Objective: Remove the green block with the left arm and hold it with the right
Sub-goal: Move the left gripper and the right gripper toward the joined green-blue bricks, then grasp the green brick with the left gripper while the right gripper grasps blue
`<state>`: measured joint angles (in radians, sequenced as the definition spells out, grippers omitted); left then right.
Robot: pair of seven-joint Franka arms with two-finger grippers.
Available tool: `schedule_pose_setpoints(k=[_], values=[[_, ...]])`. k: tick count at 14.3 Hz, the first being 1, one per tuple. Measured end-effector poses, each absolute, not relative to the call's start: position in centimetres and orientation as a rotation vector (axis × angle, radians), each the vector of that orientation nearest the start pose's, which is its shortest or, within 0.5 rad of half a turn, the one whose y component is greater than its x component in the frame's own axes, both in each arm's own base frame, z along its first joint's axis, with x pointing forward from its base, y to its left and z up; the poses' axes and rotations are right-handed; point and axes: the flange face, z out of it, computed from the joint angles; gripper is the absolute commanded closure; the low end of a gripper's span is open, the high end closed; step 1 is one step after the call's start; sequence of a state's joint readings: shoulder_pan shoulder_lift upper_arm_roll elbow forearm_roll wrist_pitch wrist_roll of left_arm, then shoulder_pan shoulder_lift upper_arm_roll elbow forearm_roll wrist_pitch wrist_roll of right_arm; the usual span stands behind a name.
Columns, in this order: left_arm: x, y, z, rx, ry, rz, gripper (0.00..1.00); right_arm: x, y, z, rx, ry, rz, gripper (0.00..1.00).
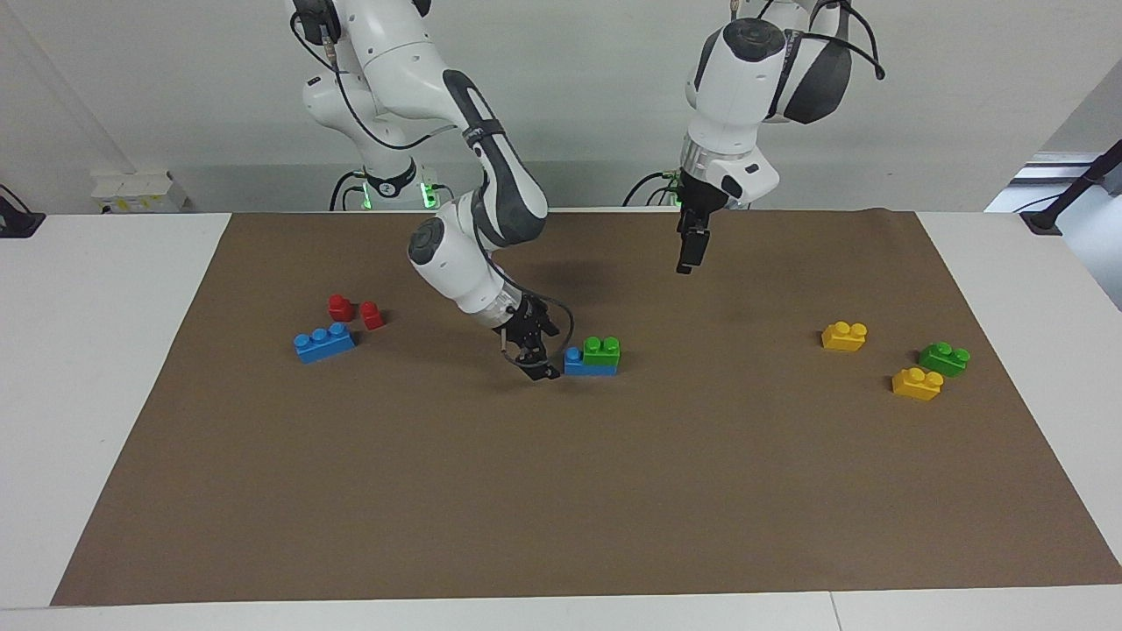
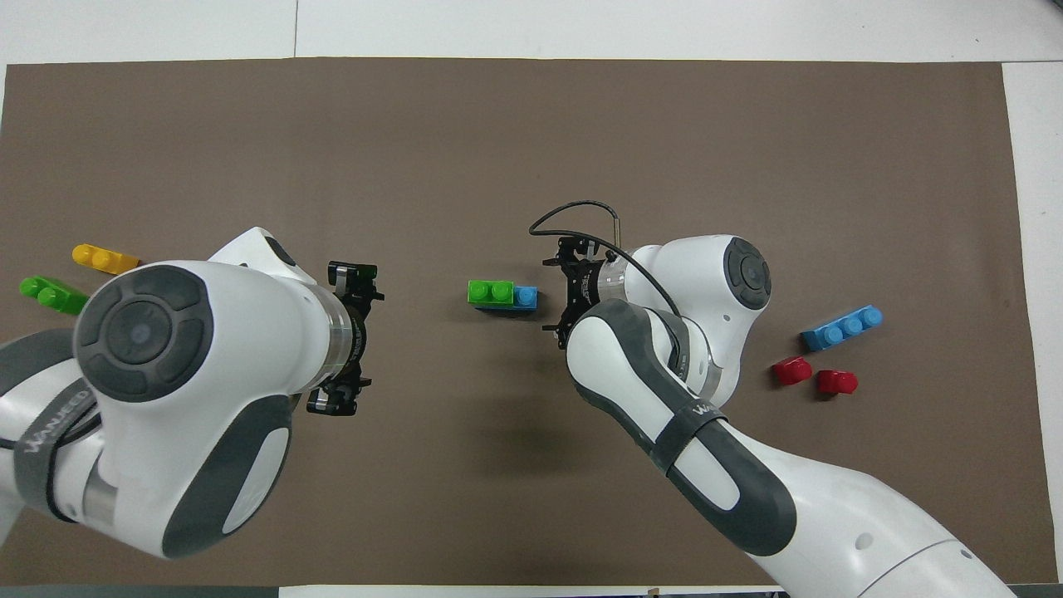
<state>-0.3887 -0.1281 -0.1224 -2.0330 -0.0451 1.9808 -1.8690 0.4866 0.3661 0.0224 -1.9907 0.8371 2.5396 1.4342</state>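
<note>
My right gripper moves toward the blue brick's bare end (image 2: 528, 298), before closing. Bare brown mat shows between it and the gripper's fingers, so closing now would miss.
A green block (image 1: 602, 350) (image 2: 491, 291) sits on one end of a blue brick (image 1: 578, 364) (image 2: 525, 296) at the middle of the brown mat. My right gripper (image 1: 539, 366) (image 2: 551, 296) is low over the mat just beside the blue brick's bare end, toward the right arm's end of the table. Its fingers stand apart and hold nothing, and a small gap shows between them and the brick. My left gripper (image 1: 689, 254) (image 2: 345, 336) hangs high over the mat, open and empty, apart from the stack. A second green block (image 1: 944, 358) (image 2: 51, 293) lies at the left arm's end.
Two yellow bricks (image 1: 844, 336) (image 1: 917, 383) lie by the second green block; one shows in the overhead view (image 2: 104, 258). A blue three-stud brick (image 1: 324, 342) (image 2: 842, 327) and two red pieces (image 1: 341, 307) (image 2: 793, 370) lie at the right arm's end.
</note>
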Motion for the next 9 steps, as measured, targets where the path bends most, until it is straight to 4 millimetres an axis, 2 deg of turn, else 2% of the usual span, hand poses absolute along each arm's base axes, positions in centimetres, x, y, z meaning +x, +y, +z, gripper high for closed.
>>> schedule_pose_setpoints(k=[4,6,9], values=[[47.4,-29.8,45.6,-2.425,-2.158,0.014,0.0,54.4,31.0,28.3,-1.854,1.902,0.462,0.0],[48.0,-30.8,44.2,-2.407,-2.182,0.023,0.0,54.3,31.3,28.2,-1.852,1.9,0.457,0.0],[48.8,-32.1,43.2,-2.354,-2.242,0.038,0.0,54.2,31.7,27.9,-1.85,1.898,0.434,0.0]])
